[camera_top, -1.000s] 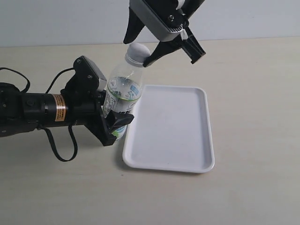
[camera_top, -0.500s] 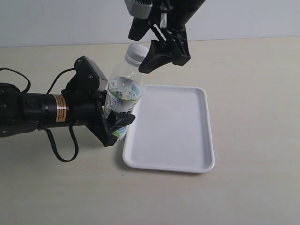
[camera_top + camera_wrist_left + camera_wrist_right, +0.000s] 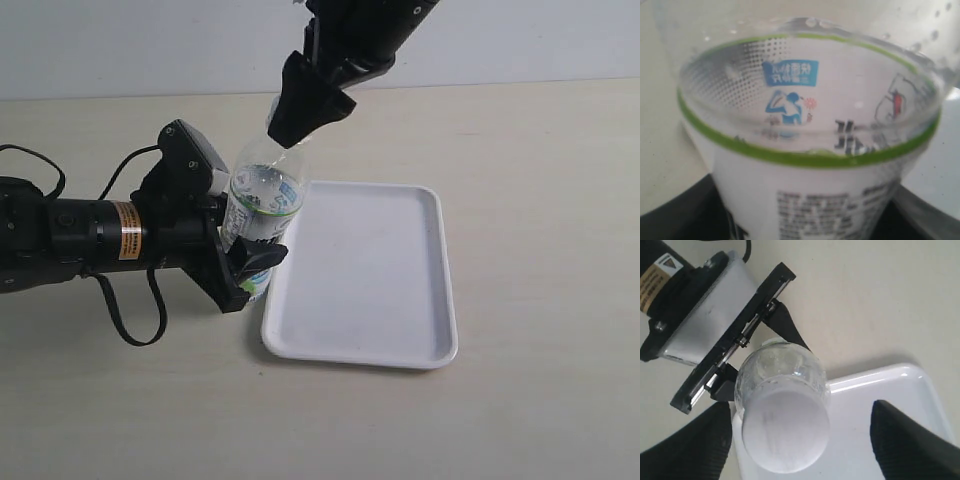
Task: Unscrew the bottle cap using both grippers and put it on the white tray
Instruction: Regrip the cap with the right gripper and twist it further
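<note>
I will next grab the bottle cap by its round outer edge (image 3: 825, 426) with my right gripper, to unscrew the cap and place it on the white tray.
The bottle (image 3: 264, 192) stands tilted at the white tray's (image 3: 375, 275) left edge, with my left gripper (image 3: 243, 240) shut on its labelled lower body. Close up in the left wrist view, the white-and-green label of the bottle (image 3: 805, 150) fills the picture, and dark fingers (image 3: 667, 220) show at both sides. My right gripper (image 3: 305, 112) hangs over the bottle's top and hides the cap in the exterior view. From above, the round white bottle cap (image 3: 785, 432) lies between the spread fingers of the right gripper (image 3: 800, 410). One finger is close beside it and the other stands well apart.
The left arm's black body with its orange label (image 3: 124, 230) and looping cable (image 3: 130, 325) lies across the tan table on the left. The tray's inside (image 3: 880, 390) shows plain white under the bottle's neck.
The right gripper, already open, has turned over the bottle's top, so the cap no longer shows in the exterior view. The left gripper and the bottle have stayed put.
</note>
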Available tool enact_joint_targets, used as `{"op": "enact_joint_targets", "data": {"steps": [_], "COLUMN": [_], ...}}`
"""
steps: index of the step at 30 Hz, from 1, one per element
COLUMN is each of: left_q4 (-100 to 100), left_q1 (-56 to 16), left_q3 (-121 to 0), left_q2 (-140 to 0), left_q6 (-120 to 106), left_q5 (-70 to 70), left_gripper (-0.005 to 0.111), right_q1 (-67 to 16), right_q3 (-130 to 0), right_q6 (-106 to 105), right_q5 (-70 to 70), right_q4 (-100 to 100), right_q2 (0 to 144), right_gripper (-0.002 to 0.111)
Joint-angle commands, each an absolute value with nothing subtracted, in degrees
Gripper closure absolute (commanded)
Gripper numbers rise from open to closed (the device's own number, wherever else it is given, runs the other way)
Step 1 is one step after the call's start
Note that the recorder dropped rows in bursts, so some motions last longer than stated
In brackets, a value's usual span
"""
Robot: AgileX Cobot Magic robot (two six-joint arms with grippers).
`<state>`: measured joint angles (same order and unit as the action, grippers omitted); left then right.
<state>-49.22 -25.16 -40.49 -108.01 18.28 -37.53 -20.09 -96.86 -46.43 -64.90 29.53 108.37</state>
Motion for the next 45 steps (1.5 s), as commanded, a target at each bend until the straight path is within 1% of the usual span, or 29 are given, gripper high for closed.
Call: {"op": "enact_joint_targets", "data": {"steps": [1, 14, 18, 21, 24, 26, 29, 31, 37, 45], "left_q4": [-48.5, -48.2, -48.2, -48.2, -48.2, -48.2, -48.2, -48.2, -48.2, -48.2], "left_q1": [-25.2, -25.2, -25.2, -25.2, -25.2, -25.2, -25.2, -25.2, -25.2, -25.2], "left_q3": [-40.8, -40.8, -40.8, -40.8, -40.8, -40.8, -40.8, -40.8, -40.8, -40.8], "left_q2": [-107.0, -107.0, -107.0, -107.0, -107.0, -107.0, -107.0, -107.0, -107.0, -107.0], "left_q6": [18.2, 18.2, 18.2, 18.2, 18.2, 18.2, 18.2, 18.2, 18.5, 18.5], "left_q5": [-39.2, -39.2, -39.2, -39.2, -39.2, -39.2, -39.2, -39.2, -39.2, -39.2], "left_gripper": [0.107, 0.107, 0.107, 0.107, 0.107, 0.107, 0.107, 0.107, 0.107, 0.107], "right_q1": [-20.0, -20.0, -20.0, -20.0, -20.0, -20.0, -20.0, -20.0, -20.0, -20.0], "right_q3": [-97.1, -97.1, -97.1, -97.1, -97.1, -97.1, -97.1, -97.1, -97.1, -97.1], "right_q6": [-37.7, -26.5, -24.8, -24.8, -24.8, -24.8, -25.4, -25.8, -33.7, -56.0], "right_q5": [-65.2, -65.2, -65.2, -65.4, -65.6, -66.0, -66.6, -66.6, -66.5, -66.0], "right_q4": [30.0, 30.0, 30.0, 30.0, 30.0, 30.0, 30.0, 29.8, 29.6, 30.0], "right_q2": [108.0, 108.0, 108.0, 108.0, 108.0, 108.0, 108.0, 108.0, 108.0, 108.0], "right_gripper": [0.035, 0.035, 0.039, 0.047, 0.059, 0.070, 0.091, 0.108, 0.108, 0.108]}}
